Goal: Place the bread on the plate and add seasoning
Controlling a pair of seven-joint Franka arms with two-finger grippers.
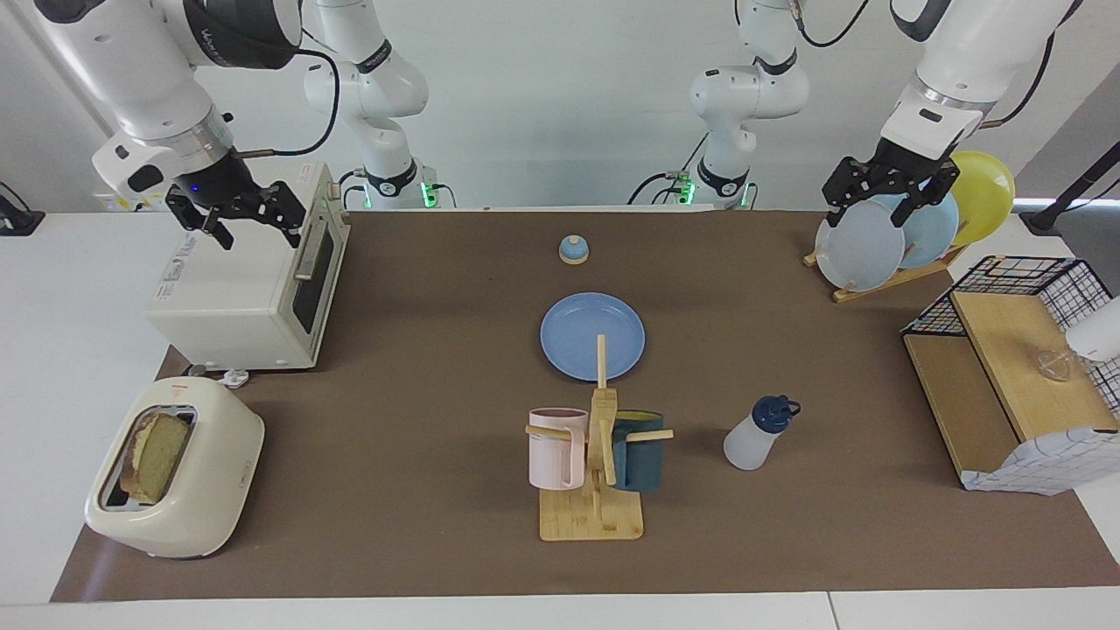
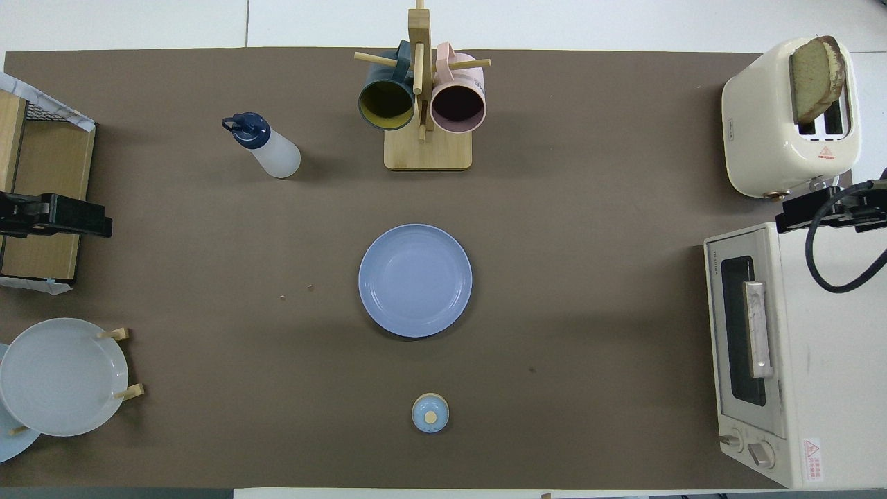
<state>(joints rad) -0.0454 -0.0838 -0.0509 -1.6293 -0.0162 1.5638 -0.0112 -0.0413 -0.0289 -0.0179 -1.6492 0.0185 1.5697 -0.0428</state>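
Note:
The bread should go onto the plate (image 2: 415, 280), so my right gripper needs to grab it by its top edge (image 2: 823, 46) next.
The bread (image 1: 157, 455) (image 2: 816, 75) stands upright in a slot of the cream toaster (image 1: 179, 477) (image 2: 786, 125) at the right arm's end of the table. At mid-table lies the blue plate (image 1: 582, 332) (image 2: 415, 280), with nothing on it. The seasoning bottle (image 1: 759, 433) (image 2: 267, 144) with its navy cap stands farther from the robots than the plate, toward the left arm's end. My right gripper (image 1: 255, 234) hangs open over the toaster oven (image 1: 254, 289), holding nothing. My left gripper (image 1: 866, 214) hangs open by the wire basket, also holding nothing.
A wooden mug tree (image 1: 599, 455) (image 2: 424, 132) with a pink and a dark blue mug stands between plate and table edge. A small blue bell (image 1: 573, 249) (image 2: 429, 413) sits nearer the robots than the plate. A wire basket with wooden shelves (image 1: 1006, 367) fills the left arm's end.

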